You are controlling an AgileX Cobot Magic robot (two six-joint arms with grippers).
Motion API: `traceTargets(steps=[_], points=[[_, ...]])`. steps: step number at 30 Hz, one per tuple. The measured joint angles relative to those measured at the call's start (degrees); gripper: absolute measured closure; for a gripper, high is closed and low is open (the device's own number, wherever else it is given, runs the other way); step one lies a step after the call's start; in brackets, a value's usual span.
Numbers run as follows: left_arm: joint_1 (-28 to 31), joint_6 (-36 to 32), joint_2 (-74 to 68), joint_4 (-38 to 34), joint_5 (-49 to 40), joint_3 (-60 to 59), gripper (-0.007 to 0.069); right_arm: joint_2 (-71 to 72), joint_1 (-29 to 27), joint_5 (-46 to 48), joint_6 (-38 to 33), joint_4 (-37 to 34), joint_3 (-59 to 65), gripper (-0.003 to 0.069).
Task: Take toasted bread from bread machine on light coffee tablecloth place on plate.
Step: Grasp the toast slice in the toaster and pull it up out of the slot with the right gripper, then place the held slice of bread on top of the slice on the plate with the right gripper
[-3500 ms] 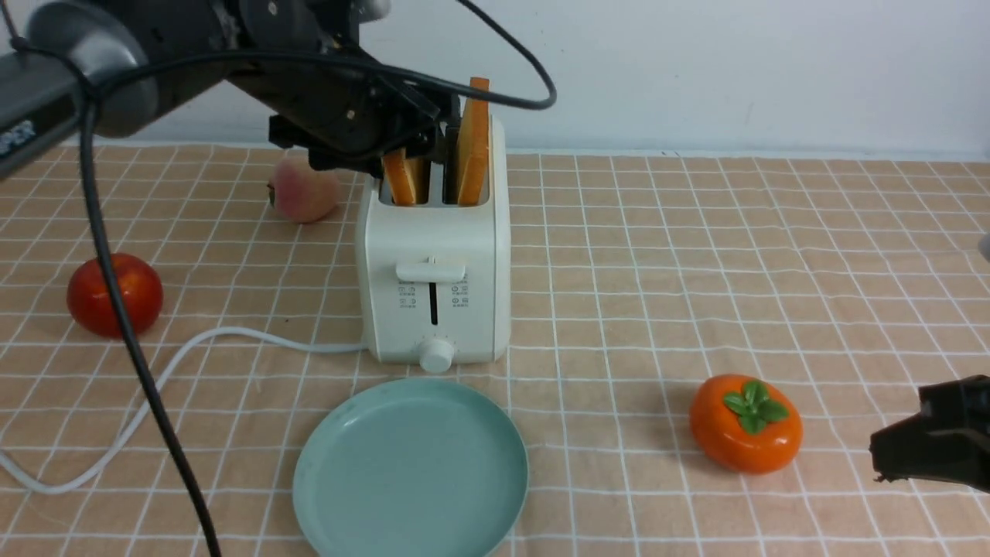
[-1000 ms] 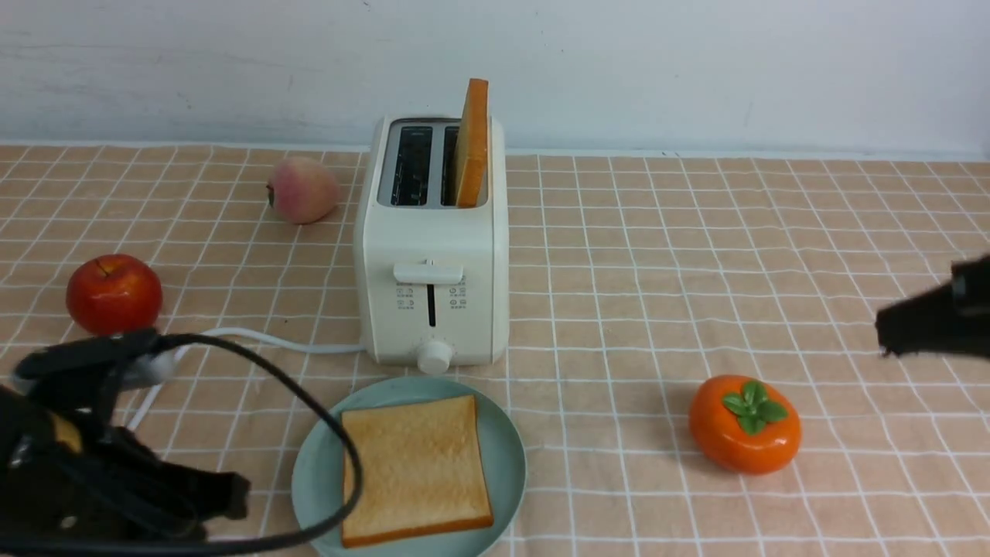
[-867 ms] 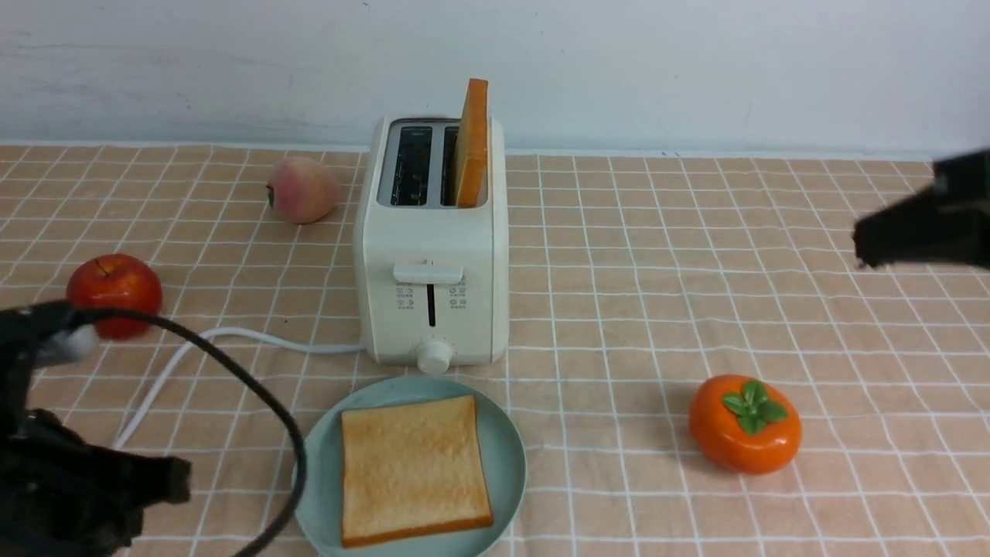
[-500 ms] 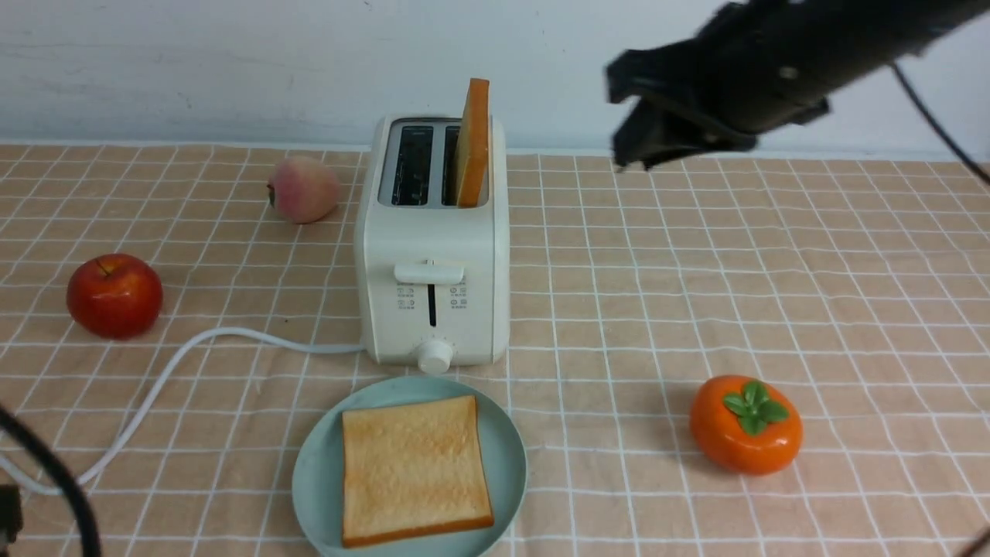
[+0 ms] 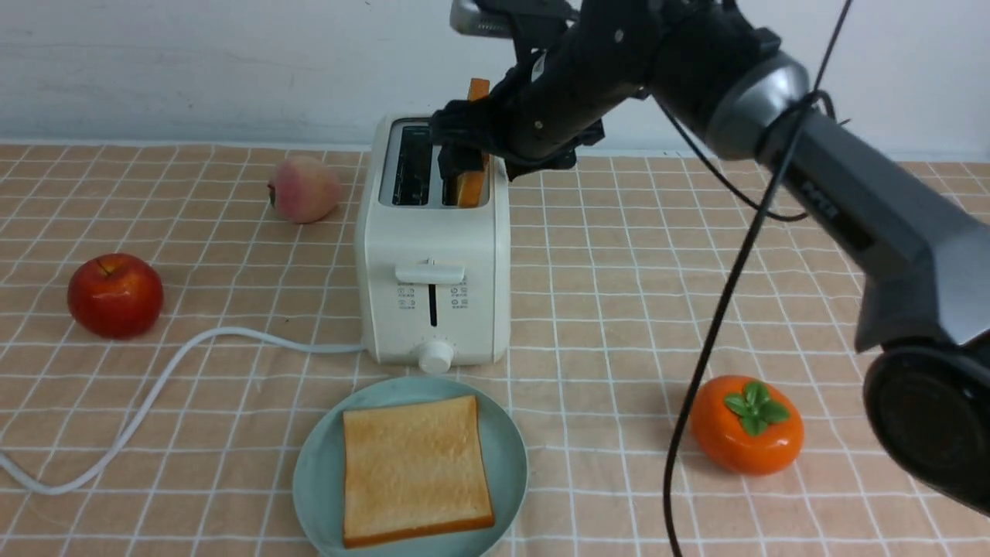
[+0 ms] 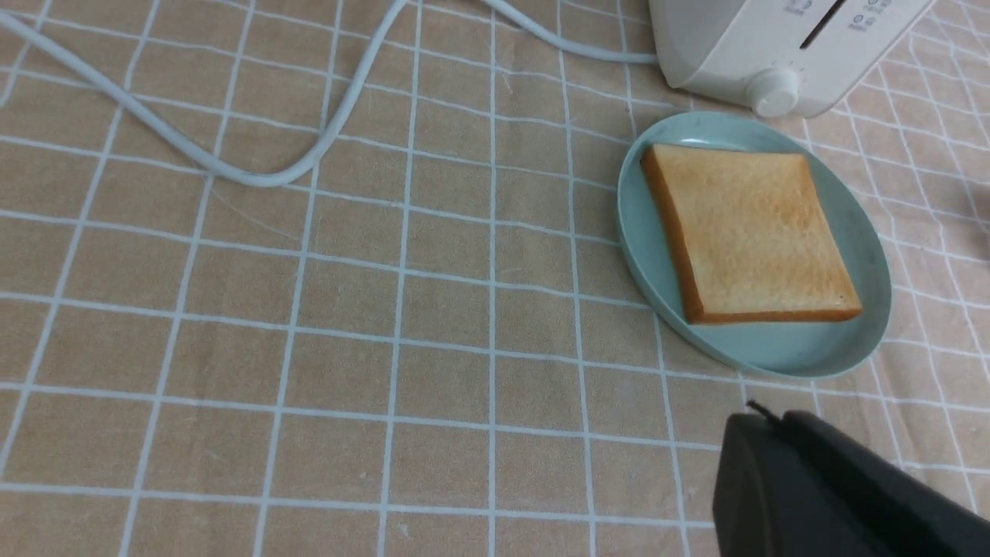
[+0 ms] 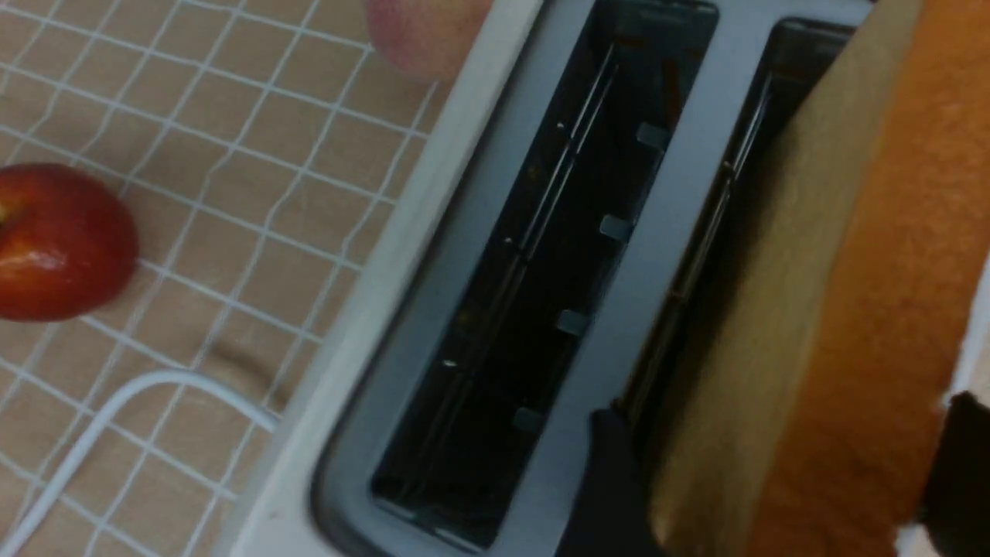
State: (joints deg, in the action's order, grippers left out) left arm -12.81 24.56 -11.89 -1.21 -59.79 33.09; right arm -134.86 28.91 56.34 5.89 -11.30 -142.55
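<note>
My right gripper grabs the second slice by its crust edge sticking out of the slot (image 5: 475,182) next, to move the slice onto the plate (image 5: 317,480).
The cream-white bread machine (image 5: 431,255) stands on the light coffee tablecloth (image 5: 619,271). One slice of toasted bread (image 5: 473,186) stands in its right slot, and the left slot (image 7: 541,271) is empty. My right gripper (image 5: 472,155) is open and straddles this slice (image 7: 851,309), with one finger on each side of it. Another slice (image 5: 416,468) lies flat on the pale blue-green plate (image 5: 317,480) in front of the toaster. My left gripper (image 6: 762,422) is shut and empty. It hovers over the cloth near the plate (image 6: 866,255) and does not show in the front view.
A red apple (image 5: 114,294) sits at the left and a peach (image 5: 303,189) behind it beside the toaster. An orange persimmon (image 5: 745,422) lies at the front right. The white cord (image 5: 155,387) snakes left across the cloth. My right arm's black cable (image 5: 719,309) hangs beside the toaster.
My right arm swung from the right edge up and over to the toaster, opening around the standing slice. My left arm pulled back out of the front view after leaving a slice on the plate.
</note>
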Motion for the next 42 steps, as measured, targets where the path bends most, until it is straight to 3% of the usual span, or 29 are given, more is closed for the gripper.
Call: traceTargets(steps=[3,4,11,16,20,26,31,34,38,42], points=[[0.00,0.00,0.50,0.38,-1.06,0.00,0.0638,0.66,-0.07,1.81,-0.09,-0.45,-2.39,0.0517],[0.00,0.00,0.51,0.38,-1.11,0.00,0.0638,1.07,-0.01,2.86,-0.25,-0.45,-2.98,0.0563],[0.00,0.00,0.51,0.56,-0.64,0.00,0.0638,14.15,-0.07,14.10,-1.85,0.94,-9.70,0.0552],[0.00,0.00,0.51,0.68,1.32,0.00,0.0638,28.52,-0.07,16.04,-1.90,4.70,-7.92,0.0552],[0.00,0.00,0.51,0.80,1.72,0.00,0.0638,36.06,-0.07,16.29,-1.90,3.14,0.55,0.0552],[0.00,0.00,0.51,0.86,1.98,0.00,0.0638,48.46,-0.02,15.57,-1.90,-4.17,31.07,0.0552],[0.00,0.00,0.51,0.86,2.02,0.00,0.0638,50.56,-0.02,0.07,-4.52,-16.29,58.88,0.0552],[0.00,0.00,0.51,0.86,2.02,0.00,0.0638,48.64,-0.02,-10.06,-11.43,-27.68,69.28,0.0552],[0.00,0.00,0.51,0.81,2.05,0.00,0.0638,44.85,-0.02,-19.29,-23.00,-45.44,76.03,0.0552],[0.00,0.00,0.51,0.81,2.05,0.00,0.0638,40.10,0.53,-21.34,-34.80,-59.00,77.03,0.0552]])
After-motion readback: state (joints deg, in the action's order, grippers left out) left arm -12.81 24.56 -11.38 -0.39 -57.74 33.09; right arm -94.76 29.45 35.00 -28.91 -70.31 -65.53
